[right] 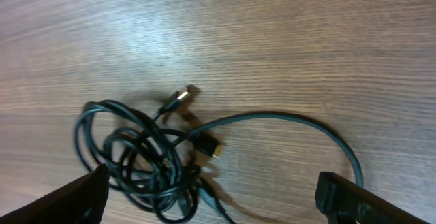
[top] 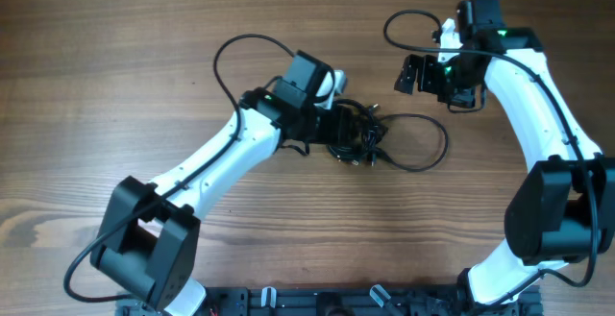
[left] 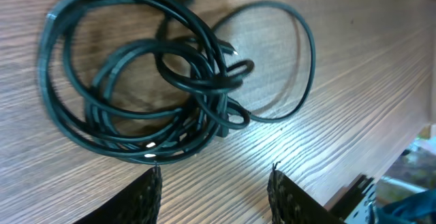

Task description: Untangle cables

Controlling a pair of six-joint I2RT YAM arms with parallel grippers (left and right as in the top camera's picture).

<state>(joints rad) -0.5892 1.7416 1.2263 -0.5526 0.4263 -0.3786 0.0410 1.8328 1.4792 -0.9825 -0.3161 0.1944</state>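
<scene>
My left gripper grabs the bundle [left: 150, 81] by its coiled cords next, which leaves the plugs and loose loop free to untangle.
The cables [top: 363, 138] lie as a tangled bundle of thin black cords in the middle of the wooden table, with one loose loop [top: 437, 143] reaching out to the right. My left gripper [top: 344, 129] is open and empty, right at the bundle's left side. In the left wrist view the bundle [left: 150, 81] lies just beyond my open fingertips [left: 214, 176]. My right gripper [top: 411, 74] is open and empty, above and to the right of the bundle. In the right wrist view the tangle [right: 143, 159], a metallic plug [right: 178, 97] and a black plug [right: 208, 146] lie between my spread fingers [right: 214, 193].
A thicker black arm wire [top: 231, 52] loops behind the left arm, and another [top: 404, 23] loops beside the right wrist. A black rail [top: 336, 302] runs along the table's front edge. The table edge [left: 381, 176] shows in the left wrist view.
</scene>
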